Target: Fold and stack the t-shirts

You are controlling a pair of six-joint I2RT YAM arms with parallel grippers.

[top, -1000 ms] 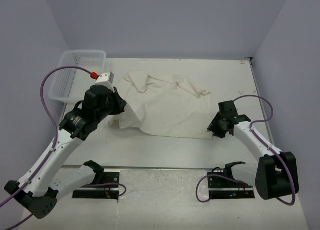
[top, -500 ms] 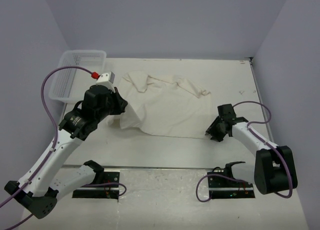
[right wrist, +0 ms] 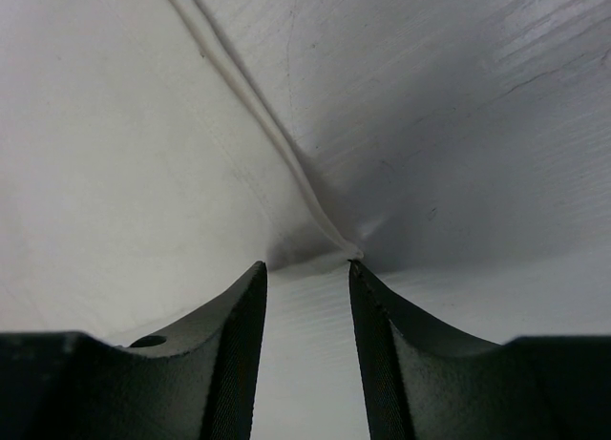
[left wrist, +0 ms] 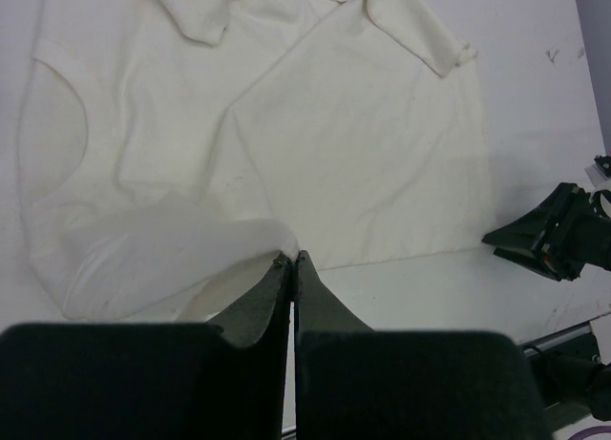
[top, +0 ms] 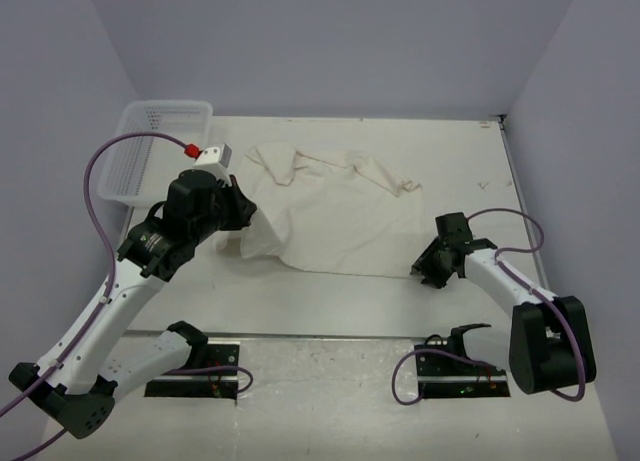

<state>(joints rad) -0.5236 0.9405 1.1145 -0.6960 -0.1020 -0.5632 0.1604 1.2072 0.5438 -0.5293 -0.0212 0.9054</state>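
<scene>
My right gripper pinches the white t-shirt's free near corner next, opposite my left gripper's corner, to spread and fold the white t-shirt.
One white t-shirt (top: 335, 216) lies spread and rumpled mid-table. My left gripper (top: 245, 213) is shut on its near-left corner and holds that corner lifted, so the cloth folds over there; the left wrist view shows the pinched fold at my fingertips (left wrist: 291, 259) and the rest of the shirt (left wrist: 363, 144) flat beyond. My right gripper (top: 422, 268) is open and low on the table at the shirt's near-right corner. In the right wrist view the corner of the shirt (right wrist: 410, 125) lies between the fingertips of the open gripper (right wrist: 307, 273).
A white mesh basket (top: 165, 105) stands at the back left of the table. The right gripper (left wrist: 549, 240) shows at the right edge of the left wrist view. Purple cables loop off both arms.
My right gripper has slid a little toward the near-left and settled at the shirt's near-right corner. My left gripper still holds its corner, almost unmoved.
</scene>
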